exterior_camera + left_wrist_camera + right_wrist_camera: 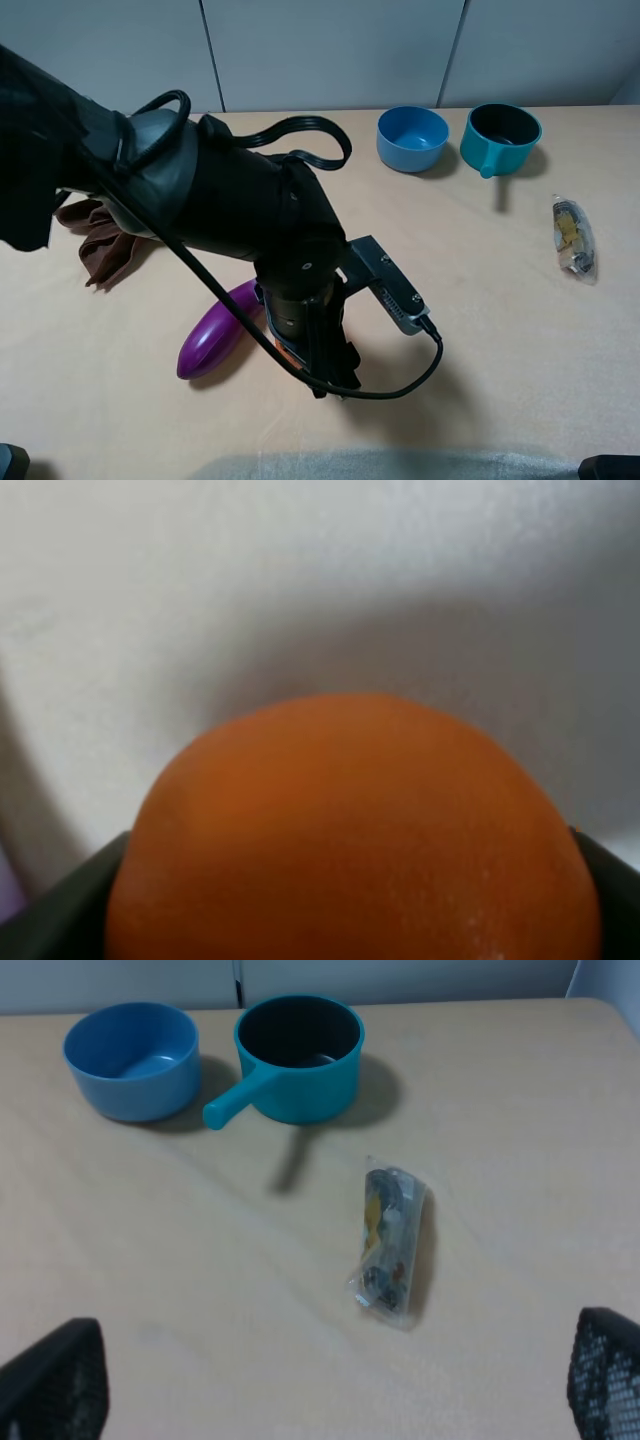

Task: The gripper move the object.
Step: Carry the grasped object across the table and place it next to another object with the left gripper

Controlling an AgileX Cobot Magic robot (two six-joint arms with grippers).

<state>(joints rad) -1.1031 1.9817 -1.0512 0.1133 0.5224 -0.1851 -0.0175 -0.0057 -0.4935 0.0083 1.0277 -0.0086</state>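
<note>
The orange fruit meets its shadow on the tabletop, so it would stay there. My left gripper will open.
The orange fruit fills the left wrist view, held between the two black fingers at its sides. In the exterior high view only a sliver of orange shows under the bulky black left arm. The left gripper points down at the table just right of the purple eggplant and is shut on the orange. The right gripper is open and empty, with its fingertips wide apart above bare table. Whether the orange touches the table is hidden.
A brown cloth lies at the left behind the arm. A blue bowl and a teal handled pot stand at the back right. A clear plastic packet lies at the right.
</note>
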